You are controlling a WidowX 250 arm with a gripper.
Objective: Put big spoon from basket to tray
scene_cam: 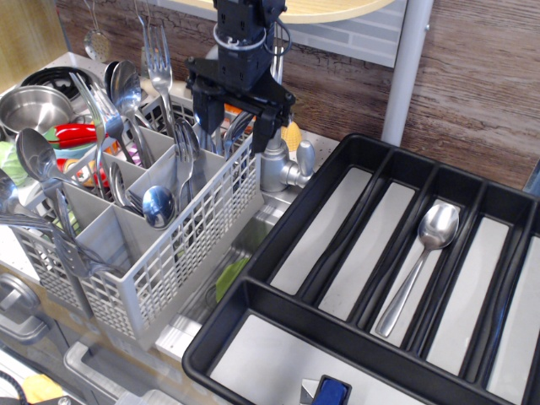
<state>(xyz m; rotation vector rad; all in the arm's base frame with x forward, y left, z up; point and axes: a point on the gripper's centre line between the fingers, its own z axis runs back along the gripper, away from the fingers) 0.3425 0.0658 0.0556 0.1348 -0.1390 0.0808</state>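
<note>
I need to grab the spoon by its bowl with my gripper next, so that the big spoon can go from the basket (160,261) to the tray.
The light grey lattice basket (160,261) stands at the left and holds several spoons and forks upright. Big spoons stand in its left compartments, one with its bowl up at the back (126,84) and one at the left (34,152). My gripper (234,125) hangs over the basket's back right compartment with its jaws open. Its black fingers (202,110) straddle a few upturned spoon heads there without closing on them. The black tray (337,329) lies at the right. One big spoon (422,261) lies in one of its long slots.
A steel pot (34,105) and red and green items sit behind the basket at the left. A chrome tap (283,164) stands between basket and tray. A grey post (405,67) rises behind the tray. A blue object (332,392) sits at the tray's front edge.
</note>
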